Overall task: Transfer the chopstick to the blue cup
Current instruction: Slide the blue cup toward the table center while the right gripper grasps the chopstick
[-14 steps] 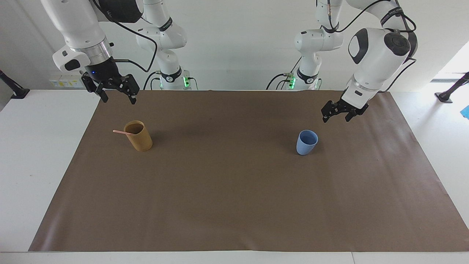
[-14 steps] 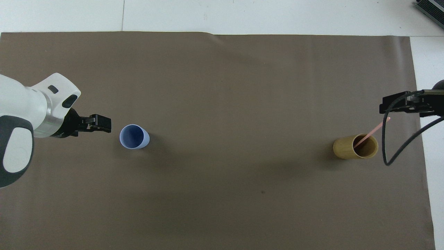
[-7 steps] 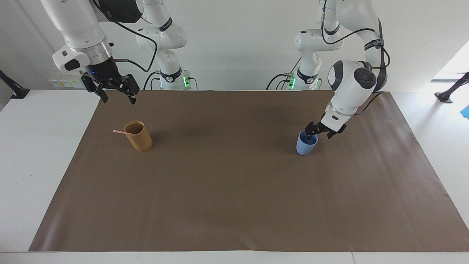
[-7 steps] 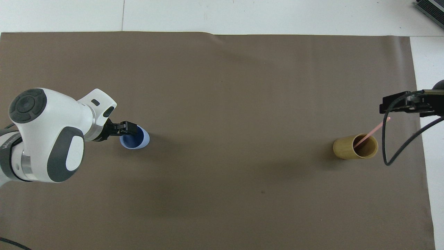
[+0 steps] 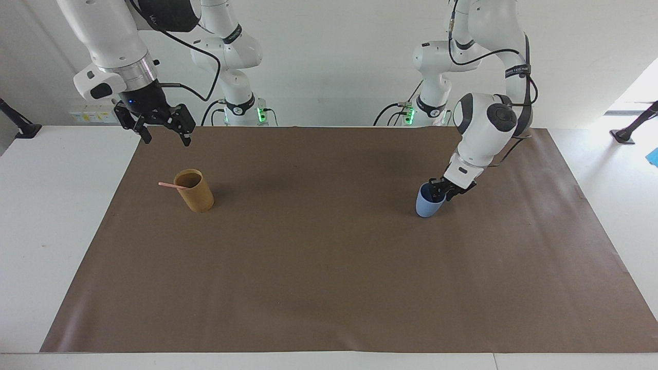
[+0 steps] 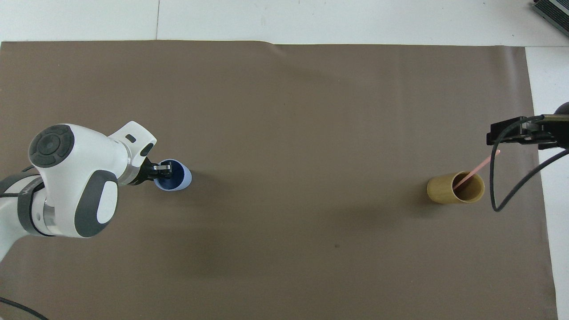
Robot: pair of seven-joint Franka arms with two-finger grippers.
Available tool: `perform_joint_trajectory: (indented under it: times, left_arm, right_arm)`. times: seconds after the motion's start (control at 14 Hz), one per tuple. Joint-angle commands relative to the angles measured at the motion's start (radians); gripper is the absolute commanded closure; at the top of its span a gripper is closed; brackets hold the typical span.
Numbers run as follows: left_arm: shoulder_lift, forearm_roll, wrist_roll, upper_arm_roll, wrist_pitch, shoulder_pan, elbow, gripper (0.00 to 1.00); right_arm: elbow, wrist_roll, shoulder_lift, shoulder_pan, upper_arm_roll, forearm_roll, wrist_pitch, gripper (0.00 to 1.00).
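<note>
The tan cup's side (image 6: 443,188) is all around the lower part of the chopstick, so my right gripper needs to grab the chopstick by its loose upper end (image 6: 496,154) next.
The pale-pink chopstick (image 5: 167,185) (image 6: 479,166) leans out of the tan cup (image 5: 196,196) (image 6: 442,190) at the right arm's end of the table. Toward the left arm's end the blue cup (image 5: 424,206) (image 6: 183,177) stands upright. My left gripper (image 5: 445,190) (image 6: 163,169) is down at the cup's rim on the side toward the left arm's end. Its fingers are closing on the rim wall, one inside the cup and one outside. My right gripper (image 5: 166,137) (image 6: 511,133) hangs open and raised over the mat's edge, beside the tan cup, holding nothing.
A brown mat (image 5: 329,267) (image 6: 284,111) covers most of the white table (image 5: 46,216). The two cups are the only things standing on it. A black cable (image 6: 495,186) loops down from the right arm near the tan cup.
My left gripper came down to the blue cup's rim and its fingers began closing on the rim wall. The right arm, the tan cup and the chopstick have not moved.
</note>
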Motion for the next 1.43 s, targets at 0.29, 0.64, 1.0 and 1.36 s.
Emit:
perform_joint_trajectory:
  times: [0.29, 0.64, 1.0, 1.36]
  left_arm:
    - [-0.007, -0.001, 0.010, 0.020, 0.016, -0.054, 0.019, 1.00]
    - [0.019, 0.166, -0.228, 0.016, -0.196, -0.250, 0.243, 1.00]
    - [0.131, 0.174, -0.355, 0.016, -0.207, -0.437, 0.365, 1.00]
    - [0.240, 0.177, -0.427, 0.016, -0.188, -0.526, 0.455, 1.00]
  right_arm:
    - [-0.053, 0.008, -0.009, -0.051, 0.002, 0.024, 0.131, 0.00]
    - [-0.212, -0.076, -0.015, -0.080, 0.001, 0.022, 0.353, 0.00]
    - [-0.335, -0.104, -0.009, -0.100, 0.001, 0.024, 0.424, 0.00]
    - [-0.421, -0.214, -0.004, -0.144, 0.001, 0.024, 0.461, 0.00]
